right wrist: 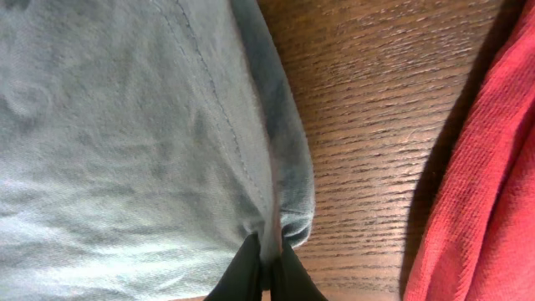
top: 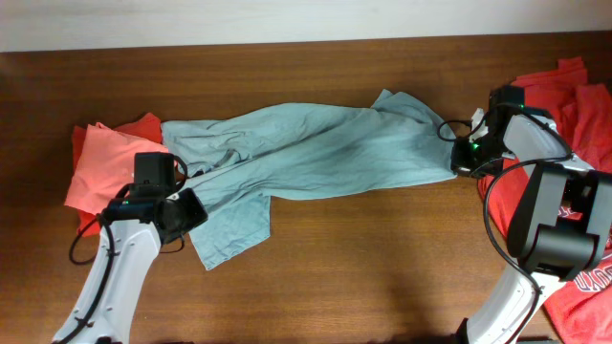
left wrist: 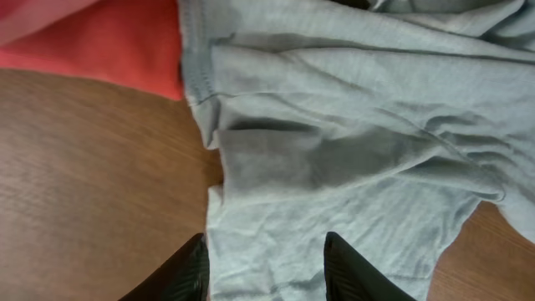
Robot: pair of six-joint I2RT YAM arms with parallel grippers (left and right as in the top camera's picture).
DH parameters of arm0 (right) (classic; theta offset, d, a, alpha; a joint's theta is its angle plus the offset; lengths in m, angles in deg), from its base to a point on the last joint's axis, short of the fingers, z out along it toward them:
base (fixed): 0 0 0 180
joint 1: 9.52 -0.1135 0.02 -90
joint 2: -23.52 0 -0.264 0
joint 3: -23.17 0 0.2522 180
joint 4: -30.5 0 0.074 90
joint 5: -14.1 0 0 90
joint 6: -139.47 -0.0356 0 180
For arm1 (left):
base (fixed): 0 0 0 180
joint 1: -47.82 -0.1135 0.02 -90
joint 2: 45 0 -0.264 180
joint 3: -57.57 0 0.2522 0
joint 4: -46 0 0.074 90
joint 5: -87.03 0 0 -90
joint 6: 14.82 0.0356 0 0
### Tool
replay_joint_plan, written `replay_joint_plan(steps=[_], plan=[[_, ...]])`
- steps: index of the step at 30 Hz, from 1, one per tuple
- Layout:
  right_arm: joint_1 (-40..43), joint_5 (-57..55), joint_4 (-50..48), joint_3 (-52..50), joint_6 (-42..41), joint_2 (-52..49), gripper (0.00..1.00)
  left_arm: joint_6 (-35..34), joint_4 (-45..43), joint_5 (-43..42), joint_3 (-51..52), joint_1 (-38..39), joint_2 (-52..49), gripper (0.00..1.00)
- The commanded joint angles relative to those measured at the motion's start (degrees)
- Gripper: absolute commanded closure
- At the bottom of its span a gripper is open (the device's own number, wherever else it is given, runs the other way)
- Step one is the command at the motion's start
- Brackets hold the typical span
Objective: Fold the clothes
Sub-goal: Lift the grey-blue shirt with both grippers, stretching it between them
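Observation:
The left gripper grabs the grey-blue T-shirt's near corner (top: 210, 259) (left wrist: 241, 286) next, opposite the right gripper's pinch on the hem, to spread and fold the T-shirt.
A pale grey-blue T-shirt (top: 316, 153) lies stretched and rumpled across the middle of the table. My left gripper (top: 184, 212) hovers at its lower left corner. In the left wrist view that gripper (left wrist: 266, 239) is open, with the grey-blue cloth (left wrist: 351, 125) lying flat between and below its fingers. My right gripper (top: 457, 159) is at the shirt's right end. In the right wrist view it (right wrist: 267, 252) is shut on a pinched fold of the grey-blue hem (right wrist: 288, 209).
A salmon-pink shirt (top: 100, 162) lies partly under the grey-blue one at the left, also in the left wrist view (left wrist: 100, 38). Red shirts (top: 574, 96) are heaped at the right edge, one with white lettering (top: 593, 282). Bare wooden table (top: 382, 258) runs along the front.

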Motion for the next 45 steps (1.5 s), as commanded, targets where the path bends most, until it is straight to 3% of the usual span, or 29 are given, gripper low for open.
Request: replay_joint_plan(steps=[1,12,23,25,30,39,45], plan=[[-0.3,-0.7,0.3,-0.3,0.0,-0.5,0.92,-0.1,-1.6,-1.5,0.6,-0.2,-1.9,0.56],[-0.3,-0.7,0.8,-0.3,0.0,-0.5,0.92,-0.1,-7.9,2.7,0.6,-0.2,-12.3,0.55],[-0.3,-0.7,0.8,-0.3,0.0,-0.5,0.92,-0.1,-8.5,2.6,0.6,-0.2,-12.8,0.55],[-0.3,-0.7,0.8,-0.3,0.0,-0.5,0.92,-0.1,-8.6,2.6,0.6,-0.2,-12.8,0.6],[-0.3,-0.7,0.8,-0.3,0.0,-0.5,0.92,-0.1,-10.0,2.6,0.6,-0.2,-12.8,1.0],[-0.3,-0.1,1.4,0.2,0.0,-0.2,0.96,0.9,-11.0,2.6,-1.4,-0.2,-12.2,1.0],[-0.3,-0.1,7.9,5.0,-0.2,4.4,0.96,5.4,-3.8,2.7,-11.2,-0.2,-6.8,1.0]])
